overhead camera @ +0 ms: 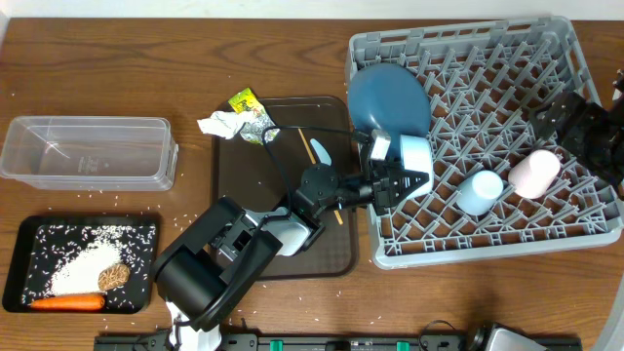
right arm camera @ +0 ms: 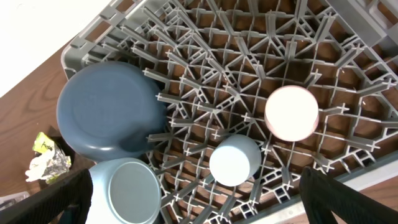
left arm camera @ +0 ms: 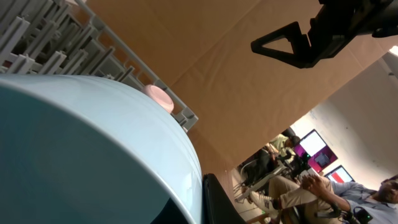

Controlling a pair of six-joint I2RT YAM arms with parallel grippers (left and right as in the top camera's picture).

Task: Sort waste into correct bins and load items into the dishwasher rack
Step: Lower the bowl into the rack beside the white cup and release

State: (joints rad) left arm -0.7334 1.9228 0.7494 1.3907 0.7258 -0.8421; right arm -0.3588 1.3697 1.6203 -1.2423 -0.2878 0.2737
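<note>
The light blue bowl (overhead camera: 416,156) is over pegs between the dark blue bowl and light blue cup and would land in the rack, so my left gripper should now release the light blue bowl.
My left gripper (overhead camera: 398,181) is shut on the rim of the light blue bowl (overhead camera: 416,156), holding it over the front-left part of the grey dishwasher rack (overhead camera: 585,234). In the left wrist view the bowl (left arm camera: 93,149) fills the frame beside one black finger (left arm camera: 217,202). The dark blue bowl (overhead camera: 388,97) stands in the rack just behind the light blue bowl. A light blue cup (overhead camera: 480,191) and a pink cup (overhead camera: 534,173) sit mouth-down among the pegs. My right gripper (right arm camera: 198,176) hangs open above the rack, holding nothing. Carrot (overhead camera: 66,302), brown lump (overhead camera: 114,276) and rice (overhead camera: 83,265) lie in the black tray (overhead camera: 19,263).
The clear tub (overhead camera: 88,151) stands at the far left. Crumpled paper (overhead camera: 219,124) and a yellow-green wrapper (overhead camera: 246,102) lie at the brown serving tray's (overhead camera: 244,175) back edge. A pale blue spoon (overhead camera: 320,151) and a chopstick (overhead camera: 307,146) rest on that tray. Rice grains dot the table.
</note>
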